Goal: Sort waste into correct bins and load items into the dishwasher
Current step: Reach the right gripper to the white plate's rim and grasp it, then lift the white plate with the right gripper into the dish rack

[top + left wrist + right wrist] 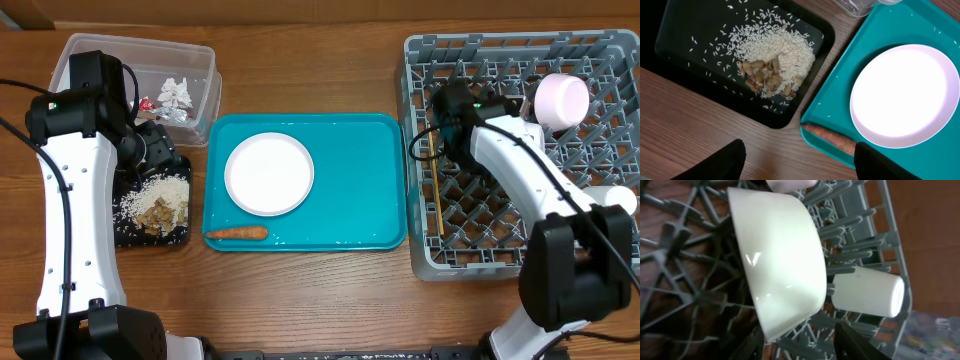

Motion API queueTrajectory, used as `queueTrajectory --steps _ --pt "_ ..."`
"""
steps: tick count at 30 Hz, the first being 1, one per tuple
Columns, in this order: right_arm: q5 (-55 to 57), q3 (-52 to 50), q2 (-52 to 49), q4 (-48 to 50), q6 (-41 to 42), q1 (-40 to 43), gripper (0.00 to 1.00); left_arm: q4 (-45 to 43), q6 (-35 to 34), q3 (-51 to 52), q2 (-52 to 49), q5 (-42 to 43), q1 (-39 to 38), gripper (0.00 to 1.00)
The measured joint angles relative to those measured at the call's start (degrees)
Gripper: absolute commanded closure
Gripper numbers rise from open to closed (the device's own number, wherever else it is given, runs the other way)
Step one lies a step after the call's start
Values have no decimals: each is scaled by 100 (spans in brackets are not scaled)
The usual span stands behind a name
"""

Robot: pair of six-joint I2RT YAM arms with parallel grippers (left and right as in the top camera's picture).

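Observation:
My right gripper picks up the white plate by its rack-side rim next, leaving the opposite edge free to load upright between pegs.
A white plate and an orange carrot lie on the teal tray. The black tray holds rice and brown scraps. The clear tub holds crumpled foil and a red-white wrapper. My left gripper is open and empty above the black tray; in its wrist view the carrot lies near its right finger. The grey rack holds a bowl, a cup and chopsticks. My right gripper is open, just left of the bowl and cup.
The plate fills the teal tray's right part in the left wrist view, and the rice pile spreads over the black tray. Bare wooden table lies in front of both trays. The rack's pegs surround the right gripper.

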State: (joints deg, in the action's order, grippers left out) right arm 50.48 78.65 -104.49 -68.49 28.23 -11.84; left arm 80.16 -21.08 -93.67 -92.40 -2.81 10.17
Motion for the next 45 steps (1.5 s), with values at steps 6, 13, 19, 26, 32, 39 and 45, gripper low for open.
queueTrajectory --steps 6,13,19,26,32,39,45 --pt "-1421 894 863 269 -420 -221 22 15 0 0 0 0 0 26" --pt "-4903 1217 1215 1388 -1311 -544 28 20 -2 0 0 2 0 21" --pt "-5978 1217 599 1967 -1491 -1351 29 42 0 0 0 0 0 20" --pt "-6072 1215 -649 2214 -1276 -2262 30 68 0 0 0 0 0 20" --pt "-5707 1213 -1563 2634 -960 -2590 38 109 -2 0 0 0 0 20" --pt "-5445 1211 -2009 2728 -761 -2721 77 129 0 0 0 2 0 20" --pt "-4721 1279 -2006 2417 -66 -2651 96 166 0 0 0 2 0 20"
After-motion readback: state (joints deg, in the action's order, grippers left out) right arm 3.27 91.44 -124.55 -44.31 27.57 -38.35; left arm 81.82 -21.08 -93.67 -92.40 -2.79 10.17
